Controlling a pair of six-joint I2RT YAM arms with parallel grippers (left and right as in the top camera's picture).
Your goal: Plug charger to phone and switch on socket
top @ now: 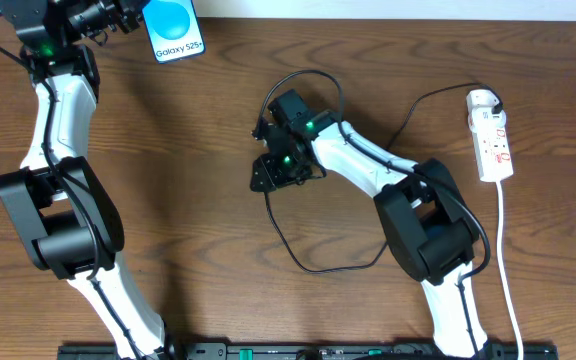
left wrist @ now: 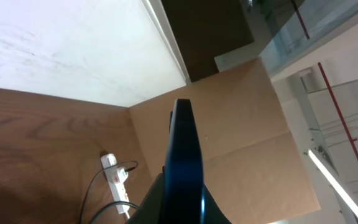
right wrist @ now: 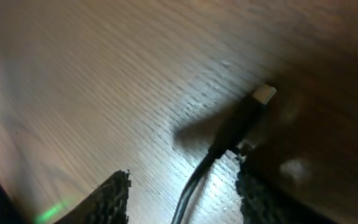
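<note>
The metal tip should stay free to plug into the phone, so my right gripper will next grab the charger's black cable just behind the connector [right wrist: 209, 159].
My left gripper [top: 133, 18] is shut on the phone [top: 176, 30] and holds it up at the table's far left, blue screen with "Galaxy S25+" facing up. In the left wrist view the phone [left wrist: 185, 162] stands edge-on between the jaws. My right gripper [top: 271, 172] is low over the table's middle, open. Its fingers [right wrist: 182, 180] straddle the charger's black cable [right wrist: 194, 180], and the connector tip [right wrist: 263, 94] lies on the wood just ahead. The cable [top: 308, 262] loops across the table to the socket [top: 493, 135], a white strip at the right, also seen in the left wrist view [left wrist: 115, 180].
The socket's thick white cord [top: 508, 280] runs down the right side toward the front edge. A cardboard wall [left wrist: 253, 137] stands beyond the table's right edge. The arm's own black wire arcs behind the right gripper [top: 303, 78].
</note>
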